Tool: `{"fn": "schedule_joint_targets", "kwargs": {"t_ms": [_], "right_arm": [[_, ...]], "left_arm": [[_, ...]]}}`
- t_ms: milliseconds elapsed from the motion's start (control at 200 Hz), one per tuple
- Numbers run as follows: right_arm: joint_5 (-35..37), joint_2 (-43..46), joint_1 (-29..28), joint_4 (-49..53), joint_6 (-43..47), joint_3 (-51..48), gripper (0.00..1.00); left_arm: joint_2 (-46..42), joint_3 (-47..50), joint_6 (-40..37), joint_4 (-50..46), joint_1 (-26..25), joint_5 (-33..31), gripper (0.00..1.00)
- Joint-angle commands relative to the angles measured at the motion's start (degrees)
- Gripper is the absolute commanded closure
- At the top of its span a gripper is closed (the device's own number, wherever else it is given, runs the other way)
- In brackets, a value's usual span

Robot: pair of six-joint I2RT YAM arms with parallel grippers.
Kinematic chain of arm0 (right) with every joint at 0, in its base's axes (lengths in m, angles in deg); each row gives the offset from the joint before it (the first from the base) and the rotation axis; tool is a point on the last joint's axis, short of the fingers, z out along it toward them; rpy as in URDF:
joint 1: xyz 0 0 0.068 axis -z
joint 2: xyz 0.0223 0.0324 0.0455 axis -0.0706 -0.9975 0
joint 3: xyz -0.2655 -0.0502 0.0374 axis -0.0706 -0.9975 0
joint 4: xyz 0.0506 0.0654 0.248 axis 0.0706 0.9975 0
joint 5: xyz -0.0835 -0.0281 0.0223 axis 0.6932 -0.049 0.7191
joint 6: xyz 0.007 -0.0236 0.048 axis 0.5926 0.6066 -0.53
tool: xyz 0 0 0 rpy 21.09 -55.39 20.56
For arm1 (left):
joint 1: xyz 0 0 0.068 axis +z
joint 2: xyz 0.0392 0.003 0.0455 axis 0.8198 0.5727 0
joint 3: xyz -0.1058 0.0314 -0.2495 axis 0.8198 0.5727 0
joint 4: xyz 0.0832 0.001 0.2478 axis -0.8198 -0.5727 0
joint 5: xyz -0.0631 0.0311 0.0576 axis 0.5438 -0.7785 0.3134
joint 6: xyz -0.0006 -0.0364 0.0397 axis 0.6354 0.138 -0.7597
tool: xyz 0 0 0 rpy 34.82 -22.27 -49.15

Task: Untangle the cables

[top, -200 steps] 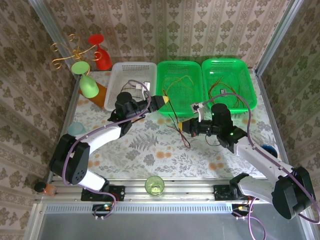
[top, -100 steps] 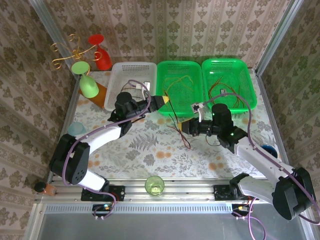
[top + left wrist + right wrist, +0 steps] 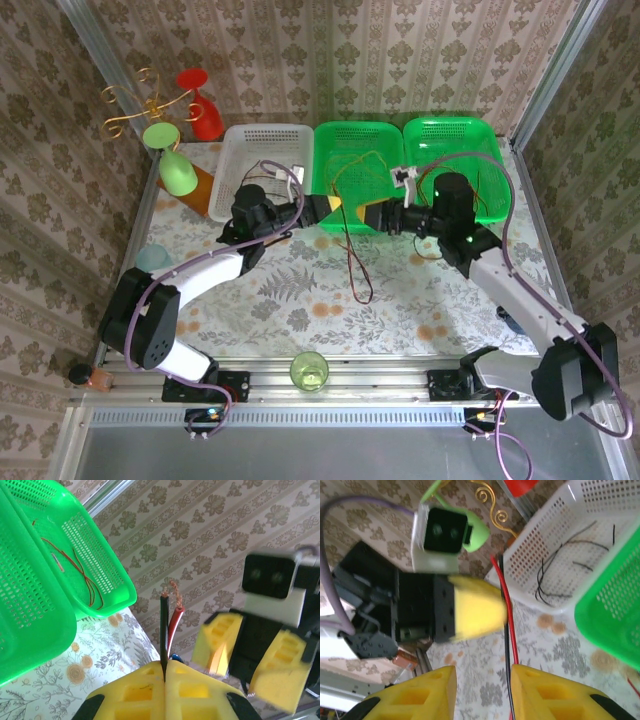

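Note:
The right gripper grabs only the red cable near its bare end (image 3: 338, 191) (image 3: 499, 573) next and leaves the black cable free, to untangle them.
My left gripper (image 3: 336, 205) is shut on a black cable (image 3: 164, 630), whose bare end sticks up from the seam of the yellow pads. A dark red cable (image 3: 173, 625) runs tight beside it; whether it is pinched too I cannot tell. Both cables (image 3: 352, 262) hang down from the gripper onto the table. My right gripper (image 3: 366, 216) stands open just right of the left one, empty, with the red cable (image 3: 507, 610) and the black one passing along its right finger (image 3: 555, 695). In the left wrist view its yellow fingers (image 3: 220, 642) stand apart.
At the back stand a white basket (image 3: 240, 135) holding black cables, a green basket (image 3: 322, 165) with yellow ones, and a second green basket (image 3: 500, 160). Goblets (image 3: 178, 170) stand back left, a teal cup (image 3: 152, 259) left, a green cup (image 3: 309, 371) at the near edge.
My right gripper has opened, let go of the cables and moved back and up beside the left gripper. The cables now hang slack onto the table. The left arm stayed put.

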Motion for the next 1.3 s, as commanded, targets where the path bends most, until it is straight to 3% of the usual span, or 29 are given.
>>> {"fn": "schedule_joint_targets", "kwargs": {"t_ms": [0, 365, 1005, 1295], "right_arm": [[-1.66, -3.77, 0.27, 1.98, -1.42, 5.58, 0.67], [-4.88, -12.98, -1.39, 6.14, 0.32, 15.82, 0.69], [-5.18, -15.36, -1.98, 7.21, 2.45, 14.89, 0.68], [-5.47, -16.05, -2.07, 6.86, 2.54, 14.54, 0.75]], "left_arm": [[-0.85, -0.92, -2.74, -0.92, -0.68, 1.92, 1.0], [-0.95, -2.04, -3.73, -2.65, -1.41, 2.98, 1.0], [-1.21, -2.25, -4.04, -3.35, -1.48, 3.69, 1.0], [-1.4, -2.12, -4.02, -3.5, -1.52, 3.78, 1.0]]}}
